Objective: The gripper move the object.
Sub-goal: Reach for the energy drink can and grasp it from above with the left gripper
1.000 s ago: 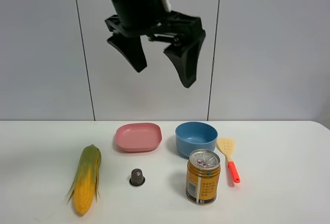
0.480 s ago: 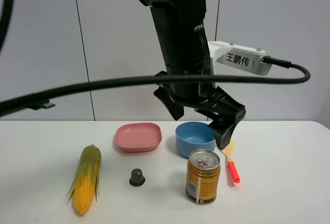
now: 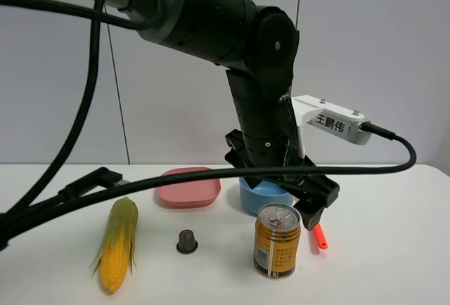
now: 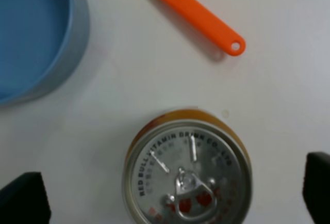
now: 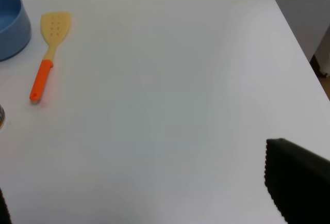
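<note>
My left gripper is to move the golden-yellow can onto the pink dish (image 3: 188, 189), so next it needs to grab the can by its upper body below the silver rim (image 3: 277, 236).
The golden-yellow can (image 3: 276, 242) stands upright on the white table at front centre-right, with its silver pull-tab top up. The black left gripper (image 3: 285, 194) hangs open just above and behind the can, one finger (image 3: 311, 213) beside the can's top. In the left wrist view the can (image 4: 188, 172) lies between the two spread fingertips (image 4: 20, 198), and the gripper (image 4: 170, 198) is not touching it. The right gripper (image 5: 139, 182) is open and empty over bare table, out of the exterior high view.
A blue bowl (image 3: 256, 198) and a pink dish (image 3: 188, 186) sit behind the can. An orange-handled spatula (image 3: 320, 235) lies to its right, and a small dark capsule (image 3: 187, 241) and a corn cob (image 3: 117, 244) to its left. A black cable (image 3: 211, 173) crosses the view.
The left arm has come down from high above the table to just over the can, with the gripper still open. The can and the other objects have not moved.
</note>
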Controlling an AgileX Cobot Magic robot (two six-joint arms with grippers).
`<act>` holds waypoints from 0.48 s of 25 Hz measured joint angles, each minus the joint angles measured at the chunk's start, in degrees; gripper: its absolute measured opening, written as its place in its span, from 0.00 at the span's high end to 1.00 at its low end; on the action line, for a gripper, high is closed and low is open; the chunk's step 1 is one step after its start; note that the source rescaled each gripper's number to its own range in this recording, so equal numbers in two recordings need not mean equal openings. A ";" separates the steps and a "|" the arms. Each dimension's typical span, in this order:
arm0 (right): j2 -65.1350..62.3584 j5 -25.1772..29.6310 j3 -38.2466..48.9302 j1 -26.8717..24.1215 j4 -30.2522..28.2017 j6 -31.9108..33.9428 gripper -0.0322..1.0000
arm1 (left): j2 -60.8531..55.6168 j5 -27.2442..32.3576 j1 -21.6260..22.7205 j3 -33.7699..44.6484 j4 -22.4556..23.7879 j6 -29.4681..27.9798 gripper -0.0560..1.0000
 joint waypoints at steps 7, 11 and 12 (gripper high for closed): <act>0.00 0.00 0.00 0.00 0.00 0.00 0.00 | 2.57 -0.15 0.00 0.01 -0.08 0.00 0.00; 0.00 0.00 0.00 0.00 0.00 0.00 0.00 | 3.93 -0.40 0.00 0.01 -1.50 0.00 0.00; 0.00 0.00 0.00 0.00 0.00 0.00 0.00 | 4.23 -0.68 0.00 0.01 -1.90 0.00 0.00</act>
